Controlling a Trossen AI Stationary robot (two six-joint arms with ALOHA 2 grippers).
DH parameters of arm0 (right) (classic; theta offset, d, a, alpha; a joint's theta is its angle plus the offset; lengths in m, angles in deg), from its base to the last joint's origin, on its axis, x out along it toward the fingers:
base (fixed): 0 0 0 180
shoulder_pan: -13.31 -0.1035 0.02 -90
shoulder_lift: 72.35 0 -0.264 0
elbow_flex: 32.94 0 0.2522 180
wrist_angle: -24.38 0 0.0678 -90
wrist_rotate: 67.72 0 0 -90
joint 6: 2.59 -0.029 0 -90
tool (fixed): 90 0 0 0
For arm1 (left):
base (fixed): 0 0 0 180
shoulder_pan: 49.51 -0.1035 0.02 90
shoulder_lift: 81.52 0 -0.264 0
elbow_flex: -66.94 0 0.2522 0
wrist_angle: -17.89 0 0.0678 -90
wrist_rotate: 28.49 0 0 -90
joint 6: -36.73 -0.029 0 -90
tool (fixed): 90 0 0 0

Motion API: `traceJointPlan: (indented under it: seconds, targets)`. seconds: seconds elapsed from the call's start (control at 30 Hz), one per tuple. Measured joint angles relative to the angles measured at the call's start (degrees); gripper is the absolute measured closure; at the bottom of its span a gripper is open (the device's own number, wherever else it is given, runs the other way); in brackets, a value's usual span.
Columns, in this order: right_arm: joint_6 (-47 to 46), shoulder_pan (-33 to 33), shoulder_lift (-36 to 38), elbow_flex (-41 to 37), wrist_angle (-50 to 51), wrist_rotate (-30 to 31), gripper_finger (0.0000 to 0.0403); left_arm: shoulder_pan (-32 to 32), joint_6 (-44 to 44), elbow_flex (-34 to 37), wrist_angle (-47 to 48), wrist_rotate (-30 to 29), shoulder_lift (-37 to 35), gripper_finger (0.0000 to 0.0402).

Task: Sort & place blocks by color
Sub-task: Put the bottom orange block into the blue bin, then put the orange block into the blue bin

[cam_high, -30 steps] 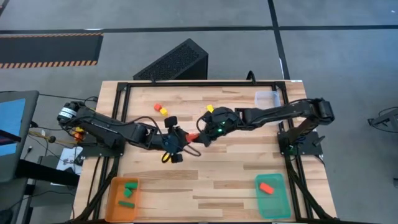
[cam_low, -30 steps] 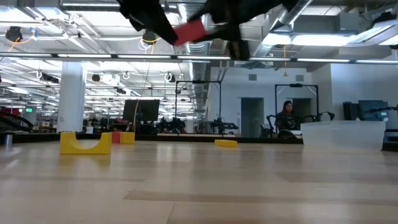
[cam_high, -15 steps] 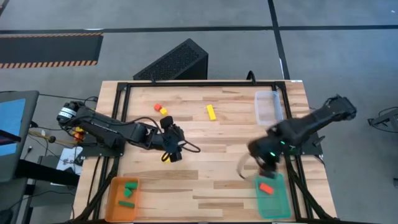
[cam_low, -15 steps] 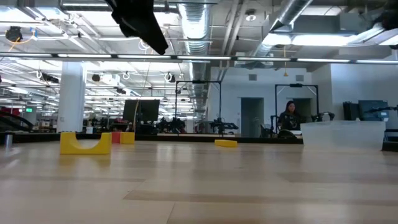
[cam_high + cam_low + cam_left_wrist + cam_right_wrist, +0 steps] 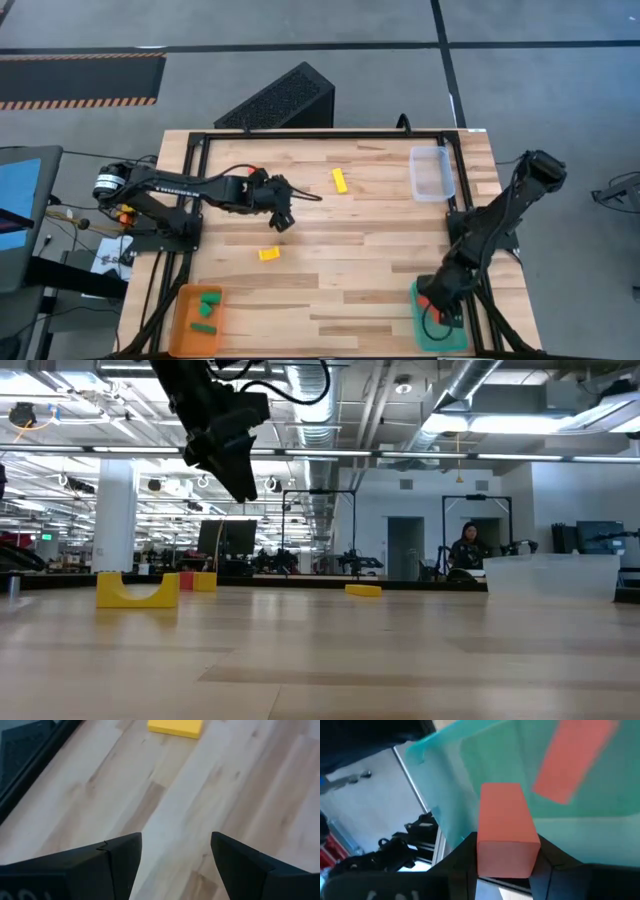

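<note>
The small orange block has sides that my left gripper will grab next. This will sort the orange blocks by color.
My right gripper (image 5: pixel 433 302) is over the teal tray (image 5: pixel 447 337) at the near right, shut on a red block (image 5: pixel 506 827). A second red block (image 5: pixel 575 757) lies in that tray. My left gripper (image 5: pixel 283 220) is open and empty above the table's left middle; it also shows in the low view (image 5: pixel 235 470) and the left wrist view (image 5: pixel 175 855). A yellow arch block (image 5: pixel 268 254) lies on its flat back, hollow up, near it. A yellow bar (image 5: pixel 340 180) lies flat farther off. A small red block (image 5: pixel 186 581) and a small yellow block (image 5: pixel 205 581) sit at the far left. My right gripper pinches the red block by two opposite side faces (image 5: pixel 485 845) between its two fingers. The fingers point down into the teal tray. The block's free end sticks out past the fingertips, and the block is clear of the tray floor.
An orange tray (image 5: pixel 182 320) with green blocks (image 5: pixel 208 298) stands at the near left. A clear tray (image 5: pixel 431 172) stands at the far right. Bare wood lies between the trays in the table's middle.
My right gripper has carried the red block from the table's middle toward the near right edge and down over the teal tray. My left gripper has gone toward the far edge and come lower, uncovering the yellow arch block.
</note>
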Motion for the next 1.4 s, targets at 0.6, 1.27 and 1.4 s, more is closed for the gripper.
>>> traceJointPlan:
  seconds: [0.6, 1.27, 1.4]
  targets:
    - [16.5, 6.9, 9.0, 0.4, -3.0, 9.8, 0.0096, -20.0, 1.0, 0.0, 14.7, 9.1, 0.0, 0.0175]
    - [7.3, 31.5, 17.8, 0.5, -7.5, 23.3, 0.0117, -45.3, -12.2, 12.4, -9.6, 20.0, 1.6, 0.0175]
    - [7.3, 32.1, 17.8, 0.5, -7.5, 22.8, 0.0117, -45.3, -13.8, 12.4, -8.8, 21.3, 5.2, 0.0175]
